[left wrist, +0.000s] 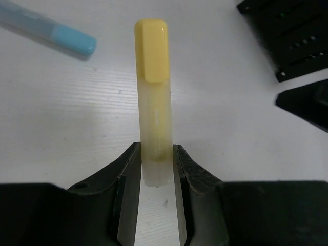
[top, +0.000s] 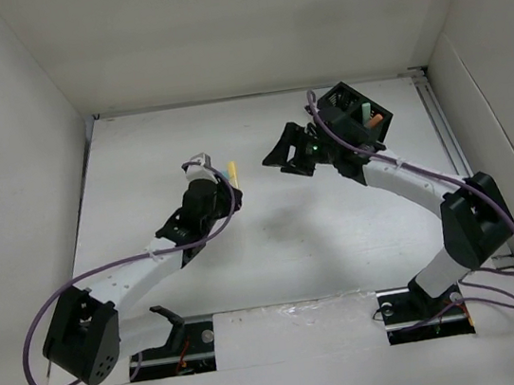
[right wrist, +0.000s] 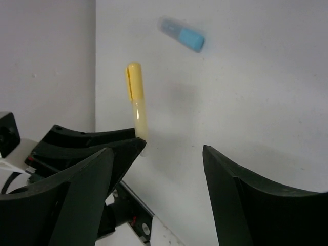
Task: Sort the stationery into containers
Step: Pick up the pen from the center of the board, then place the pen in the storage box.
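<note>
My right gripper is going to grab the yellow highlighter [left wrist: 152,97] by its yellow cap [left wrist: 153,50] next. The highlighter's clear rear end will stay free to go into the organizer.
My left gripper [top: 225,185] is shut on the clear rear end of a yellow highlighter [left wrist: 152,97], whose yellow cap points away from the gripper [left wrist: 156,149]. A pale blue marker [left wrist: 56,32] lies on the table just beyond it, to the left. My right gripper [top: 287,157] is open and empty, between the left gripper and the black mesh organizer [top: 357,109]. The organizer holds an orange marker [top: 376,122]. In the right wrist view, the open right gripper [right wrist: 169,159] faces the yellow highlighter [right wrist: 136,97] and the pale blue marker [right wrist: 183,35].
White walls enclose the table on the left, back and right. The organizer stands at the back right, close to the right arm's wrist. The right gripper's black fingers [left wrist: 302,102] show at the right edge of the left wrist view.
</note>
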{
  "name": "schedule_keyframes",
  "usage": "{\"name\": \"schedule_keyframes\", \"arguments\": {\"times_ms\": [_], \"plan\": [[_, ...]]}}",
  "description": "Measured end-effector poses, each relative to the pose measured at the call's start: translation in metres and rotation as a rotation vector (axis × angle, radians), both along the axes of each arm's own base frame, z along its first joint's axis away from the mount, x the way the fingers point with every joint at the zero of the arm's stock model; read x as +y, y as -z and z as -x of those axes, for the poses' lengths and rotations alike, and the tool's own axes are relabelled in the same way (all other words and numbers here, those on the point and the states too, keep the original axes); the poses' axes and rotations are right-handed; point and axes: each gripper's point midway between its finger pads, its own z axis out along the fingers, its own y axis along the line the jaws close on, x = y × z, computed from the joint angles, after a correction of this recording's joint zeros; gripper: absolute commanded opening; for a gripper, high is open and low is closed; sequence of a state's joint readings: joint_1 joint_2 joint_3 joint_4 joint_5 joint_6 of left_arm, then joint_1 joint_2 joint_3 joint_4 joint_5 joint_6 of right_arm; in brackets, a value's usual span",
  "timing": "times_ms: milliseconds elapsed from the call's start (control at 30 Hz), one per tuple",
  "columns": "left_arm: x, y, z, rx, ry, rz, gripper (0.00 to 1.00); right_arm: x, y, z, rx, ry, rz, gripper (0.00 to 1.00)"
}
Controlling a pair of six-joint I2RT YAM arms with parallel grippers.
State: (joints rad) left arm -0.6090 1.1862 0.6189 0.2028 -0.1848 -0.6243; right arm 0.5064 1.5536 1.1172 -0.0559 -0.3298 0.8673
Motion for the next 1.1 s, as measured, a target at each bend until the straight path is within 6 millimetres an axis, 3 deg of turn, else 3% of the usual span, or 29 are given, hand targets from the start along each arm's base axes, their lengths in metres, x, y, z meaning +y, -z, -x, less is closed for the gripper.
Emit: {"name": "schedule_keyframes", "arguments": {"times_ms": [167, 400, 533, 567, 733, 867, 900, 1033, 1100], "plan": [[-0.024, -0.018, 0.003, -0.074, 0.145, 0.056, 0.03, 0.023, 0.009, 0.013, 0.013, -0.093, 0.009, 0.78], [-0.042, -0.02, 0.015, -0.104, 0.278, 0.095, 0.04, 0.038, 0.023, 0.02, 0.041, -0.155, 0.02, 0.77], [-0.05, -0.024, 0.019, -0.121, 0.33, 0.115, 0.06, 0.043, 0.03, 0.017, 0.052, -0.17, 0.024, 0.62], [-0.051, -0.024, 0.019, -0.122, 0.341, 0.118, 0.06, 0.045, 0.033, 0.017, 0.055, -0.176, 0.026, 0.53], [-0.056, -0.019, 0.021, -0.114, 0.373, 0.117, 0.07, 0.05, 0.043, 0.019, 0.075, -0.194, 0.03, 0.29], [-0.058, -0.017, 0.021, -0.114, 0.383, 0.112, 0.35, 0.051, 0.04, 0.018, 0.074, -0.189, 0.02, 0.11], [-0.057, -0.018, 0.02, -0.122, 0.385, 0.108, 0.47, 0.051, 0.041, 0.017, 0.072, -0.185, 0.021, 0.07], [-0.058, -0.022, 0.018, -0.145, 0.388, 0.106, 0.66, 0.047, 0.042, 0.011, 0.065, -0.152, 0.035, 0.04], [-0.058, -0.024, 0.016, -0.157, 0.384, 0.104, 0.7, 0.043, 0.042, 0.005, 0.064, -0.12, 0.04, 0.04]]}}
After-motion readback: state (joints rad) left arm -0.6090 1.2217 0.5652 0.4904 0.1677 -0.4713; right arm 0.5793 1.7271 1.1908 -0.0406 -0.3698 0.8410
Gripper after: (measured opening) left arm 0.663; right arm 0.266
